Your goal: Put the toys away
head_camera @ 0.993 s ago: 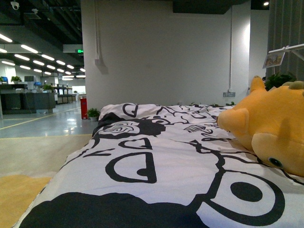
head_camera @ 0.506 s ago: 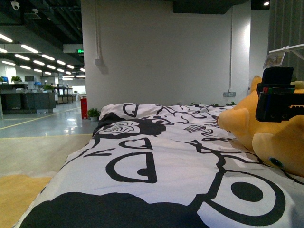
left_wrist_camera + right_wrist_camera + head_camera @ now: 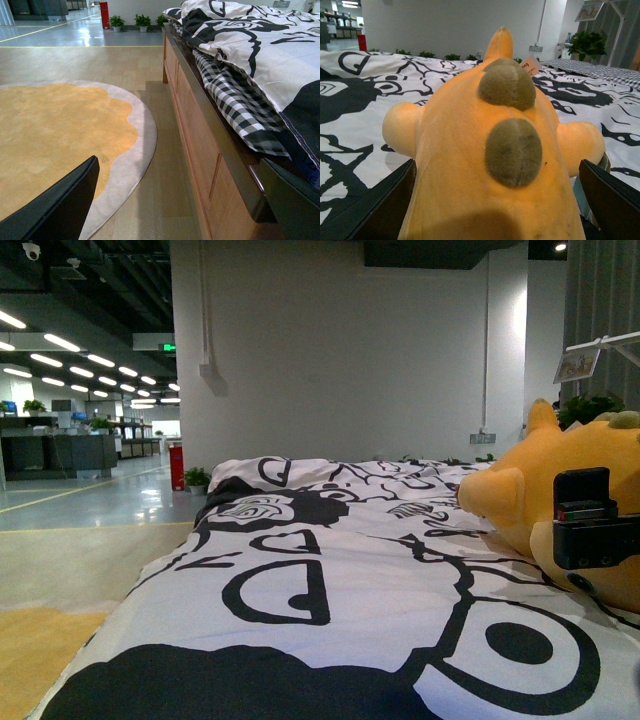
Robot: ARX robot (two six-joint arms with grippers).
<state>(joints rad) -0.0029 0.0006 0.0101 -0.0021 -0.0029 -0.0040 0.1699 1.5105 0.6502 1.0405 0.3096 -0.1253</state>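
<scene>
Next, my right gripper grabs the plush animal (image 3: pixel 590 465) by its plump body below the olive back patches, to put the toys away.
The toy, an orange-yellow plush animal (image 3: pixel 590 465), lies on the bed at the right of the front view, its dark eye low near the cover. In the right wrist view the toy (image 3: pixel 470 150) fills the middle, showing two olive patches on its back. My right gripper (image 3: pixel 495 212) is open, its black fingers (image 3: pixel 380 207) standing either side of the plush body. In the front view it shows as a black block (image 3: pixel 595 525) against the toy. My left gripper (image 3: pixel 175 210) is open and empty, down beside the bed above the floor.
A black-and-white patterned duvet (image 3: pixel 330 570) covers the bed, with a checkered sheet (image 3: pixel 240 105) under it. The wooden bed frame (image 3: pixel 200 140) runs beside the left gripper. A round yellow rug (image 3: pixel 50 135) lies on the floor. Potted plants (image 3: pixel 587 42) stand beyond the bed.
The right gripper came into the front view at the toy's top and has dropped lower against its front. The toy has not moved.
</scene>
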